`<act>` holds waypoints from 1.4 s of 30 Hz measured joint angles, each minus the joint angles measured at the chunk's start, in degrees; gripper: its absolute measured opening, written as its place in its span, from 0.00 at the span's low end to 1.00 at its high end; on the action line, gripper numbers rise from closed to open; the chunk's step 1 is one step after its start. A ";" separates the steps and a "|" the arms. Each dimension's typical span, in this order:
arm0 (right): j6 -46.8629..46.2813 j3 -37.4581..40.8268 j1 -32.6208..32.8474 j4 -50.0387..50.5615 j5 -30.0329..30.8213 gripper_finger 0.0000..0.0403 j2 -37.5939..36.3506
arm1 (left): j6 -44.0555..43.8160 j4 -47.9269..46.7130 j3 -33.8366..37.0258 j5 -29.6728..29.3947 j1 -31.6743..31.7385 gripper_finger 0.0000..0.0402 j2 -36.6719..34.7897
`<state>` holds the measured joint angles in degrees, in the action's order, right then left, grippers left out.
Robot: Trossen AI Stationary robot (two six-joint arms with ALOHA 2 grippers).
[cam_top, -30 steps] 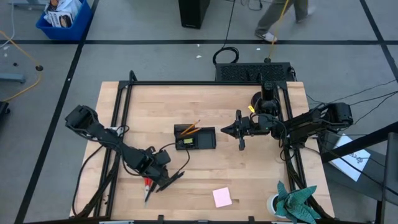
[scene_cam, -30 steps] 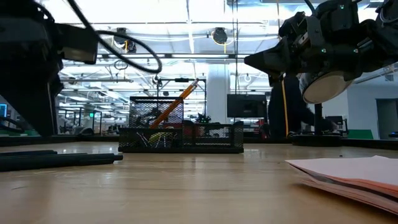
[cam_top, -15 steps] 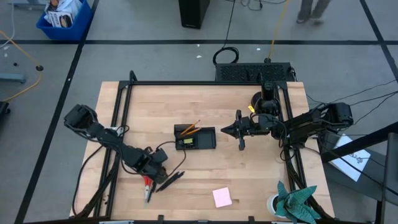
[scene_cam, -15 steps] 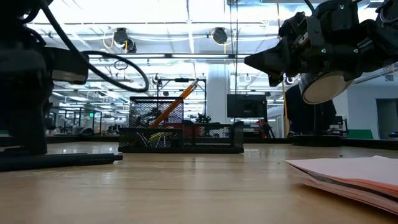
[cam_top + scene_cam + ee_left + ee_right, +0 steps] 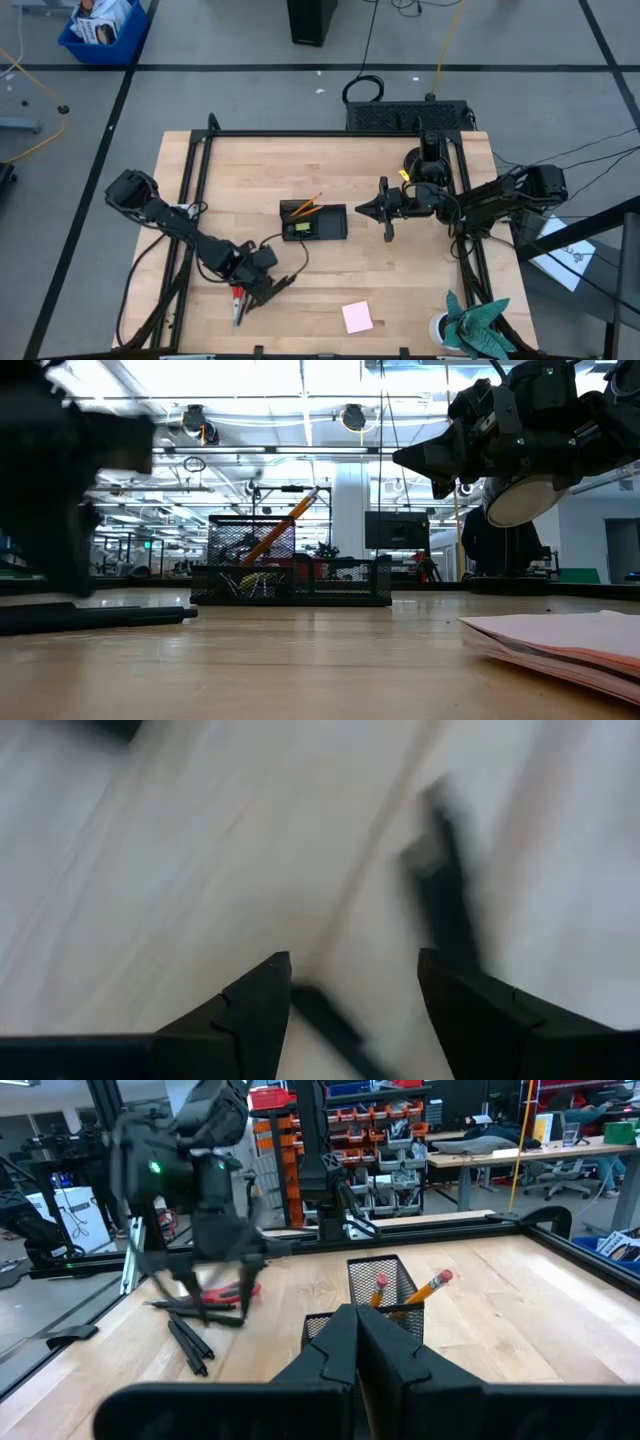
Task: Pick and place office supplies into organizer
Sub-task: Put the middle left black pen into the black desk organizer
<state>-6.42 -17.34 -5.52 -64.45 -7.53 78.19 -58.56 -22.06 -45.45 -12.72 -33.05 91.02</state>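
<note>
My left gripper grabs the dark pen's slim body (image 5: 330,1020) next, to sort the pen into the organizer.
The black mesh organizer (image 5: 313,221) stands mid-table with orange pencils (image 5: 306,205) leaning in its tall compartment and a yellow-green bit (image 5: 298,230) inside; it also shows in the low view (image 5: 290,582) and the right wrist view (image 5: 385,1295). Thin dark pens (image 5: 277,289) and red-handled scissors (image 5: 237,300) lie flat near the front left. My left gripper (image 5: 262,281) is open just over the pens; one pen (image 5: 330,1020) lies between its fingers, another (image 5: 445,900) beyond. The pink sticky-note pad (image 5: 357,317) lies at the front. My right gripper (image 5: 362,209) is shut and empty, held above the table right of the organizer.
A green-leafed plant in a white pot (image 5: 470,322) stands at the front right corner. A round black mount base (image 5: 418,160) sits at the far right. A black frame rail (image 5: 190,200) runs along the left side. Bare wood lies between the organizer and the pad.
My left gripper drew back a little from the pens toward the table's left, then came back over them; it is blurred with motion now. The pens and scissors lie where they were.
</note>
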 joint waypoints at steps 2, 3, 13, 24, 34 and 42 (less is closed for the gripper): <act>0.00 0.00 0.00 -0.01 0.00 0.00 0.00 | 2.07 0.29 -1.44 -0.63 0.04 0.56 -0.08; 0.00 0.00 0.00 -0.01 0.00 0.00 0.00 | 2.77 -0.10 -1.94 -0.86 0.01 0.56 -0.08; 0.00 0.00 0.00 0.00 0.00 0.00 0.00 | -4.94 -9.83 -3.92 0.79 -1.06 0.55 -0.10; 0.00 0.00 0.00 0.00 0.00 0.00 0.00 | -9.50 -10.73 -4.29 8.16 -2.13 0.55 6.27; 0.00 0.00 0.00 0.02 0.00 0.00 0.00 | -9.44 -10.22 -4.34 5.99 -2.39 0.44 8.51; 0.00 0.00 0.00 0.00 0.00 0.00 0.00 | -7.41 -7.41 -4.19 6.18 -2.39 0.08 8.59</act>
<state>-6.42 -17.34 -5.52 -64.44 -7.53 78.19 -65.96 -29.47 -49.64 -6.54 -35.44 99.61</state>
